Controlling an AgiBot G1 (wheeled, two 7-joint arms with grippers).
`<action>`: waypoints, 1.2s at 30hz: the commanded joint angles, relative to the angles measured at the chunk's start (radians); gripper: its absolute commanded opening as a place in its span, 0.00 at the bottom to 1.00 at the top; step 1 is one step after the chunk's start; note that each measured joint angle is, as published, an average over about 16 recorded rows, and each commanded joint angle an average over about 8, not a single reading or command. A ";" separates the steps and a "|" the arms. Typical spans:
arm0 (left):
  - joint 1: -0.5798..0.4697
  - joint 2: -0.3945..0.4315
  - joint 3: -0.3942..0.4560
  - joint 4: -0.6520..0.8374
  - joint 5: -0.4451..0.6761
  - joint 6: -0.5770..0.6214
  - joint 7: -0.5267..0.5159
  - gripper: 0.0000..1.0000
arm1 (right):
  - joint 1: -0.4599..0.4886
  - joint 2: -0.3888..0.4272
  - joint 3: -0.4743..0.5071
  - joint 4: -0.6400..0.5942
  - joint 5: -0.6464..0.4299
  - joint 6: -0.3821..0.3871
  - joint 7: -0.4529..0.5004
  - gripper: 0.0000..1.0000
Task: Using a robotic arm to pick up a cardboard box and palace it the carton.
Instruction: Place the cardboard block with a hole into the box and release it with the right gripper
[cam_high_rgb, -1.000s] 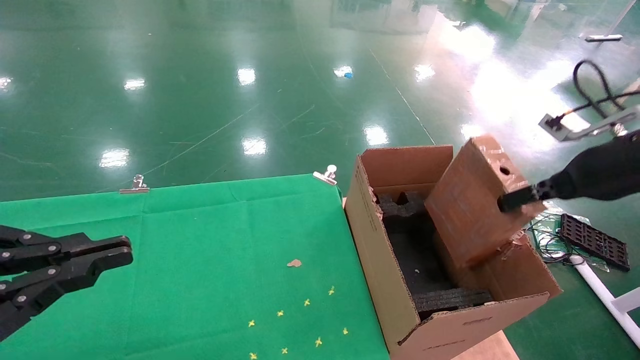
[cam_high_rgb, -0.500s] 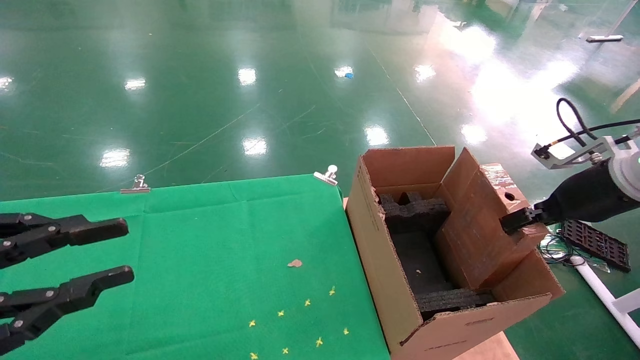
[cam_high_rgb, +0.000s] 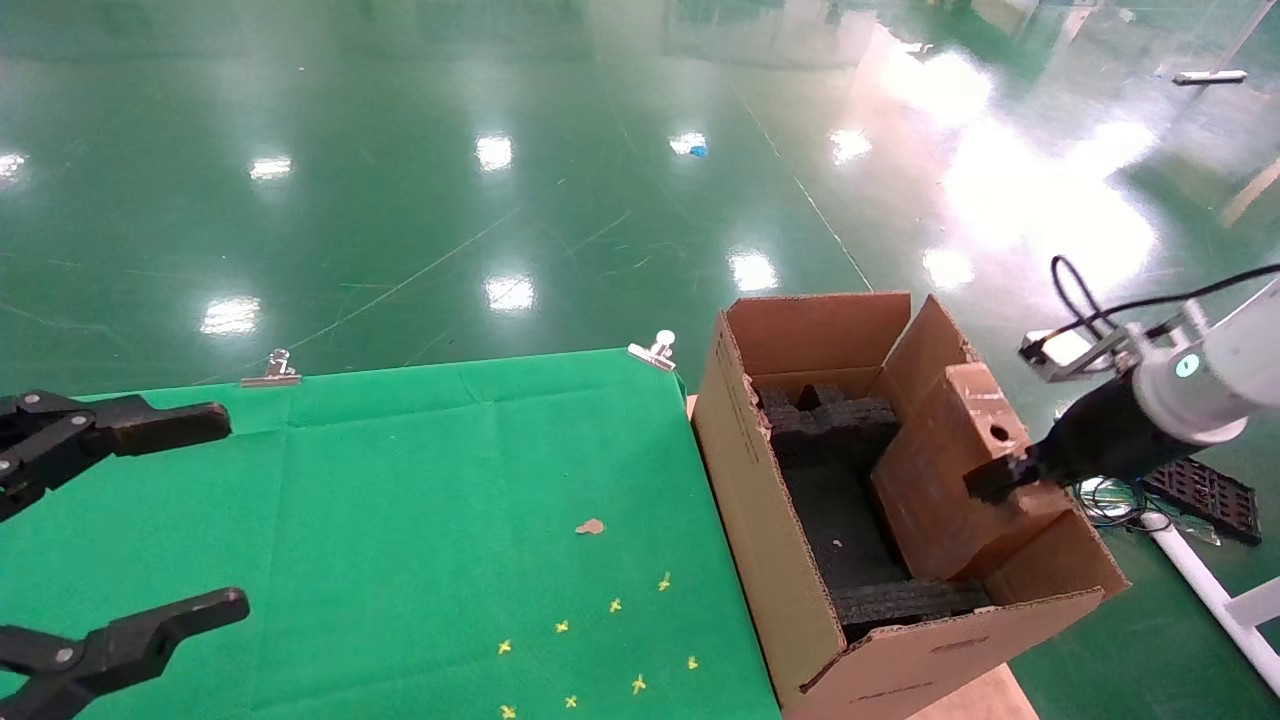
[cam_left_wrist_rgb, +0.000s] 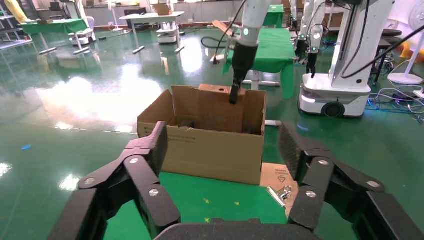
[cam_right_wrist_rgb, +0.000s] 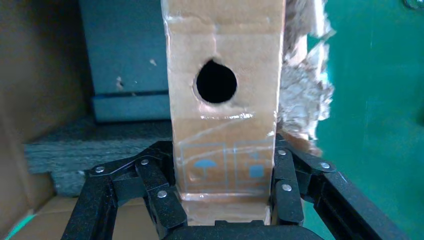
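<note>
The cardboard block (cam_high_rgb: 942, 498) is high above the black foam and would fall if I opened now, so my right gripper should keep hold of the block and lower it about 9 cm first, then let go.
The small brown cardboard box (cam_high_rgb: 945, 470) with its round hole leans tilted inside the large carton (cam_high_rgb: 755, 530), against the carton's right side above the black foam (cam_high_rgb: 835, 440). The robotic arm's right gripper (cam_high_rgb: 1000, 478) is shut on the box's upper end. In the right wrist view the fingers (cam_right_wrist_rgb: 167, 165) clamp both sides of the taped cardboard box (cam_right_wrist_rgb: 225, 115), with foam (cam_right_wrist_rgb: 100, 145) and a torn flap edge (cam_right_wrist_rgb: 305, 100) beside it. My left gripper (cam_high_rgb: 232, 508) hovers wide open over the green cloth at the left, holding nothing. From the left wrist, that gripper (cam_left_wrist_rgb: 222, 145) faces the carton (cam_left_wrist_rgb: 210, 150).
A green cloth (cam_high_rgb: 420, 470) covers the table, held by metal clips (cam_high_rgb: 268, 372) (cam_high_rgb: 652, 348), with small yellow marks (cam_high_rgb: 610, 605) near the front. A black tray (cam_high_rgb: 1200, 485), cables and a white pipe (cam_high_rgb: 1210, 590) lie on the floor right of the carton.
The right gripper has brought the cardboard box down and leftward, deeper into the carton. The left gripper went from shut to wide open.
</note>
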 joint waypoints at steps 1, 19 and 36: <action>0.000 0.000 0.000 0.000 0.000 0.000 0.000 1.00 | -0.026 -0.009 -0.003 -0.004 0.003 0.014 0.013 0.00; 0.000 0.000 0.001 0.000 -0.001 0.000 0.001 1.00 | -0.319 -0.059 0.070 -0.117 0.172 0.279 -0.140 0.00; 0.000 -0.001 0.002 0.000 -0.001 -0.001 0.001 1.00 | -0.356 -0.088 0.137 -0.253 0.280 0.257 -0.321 1.00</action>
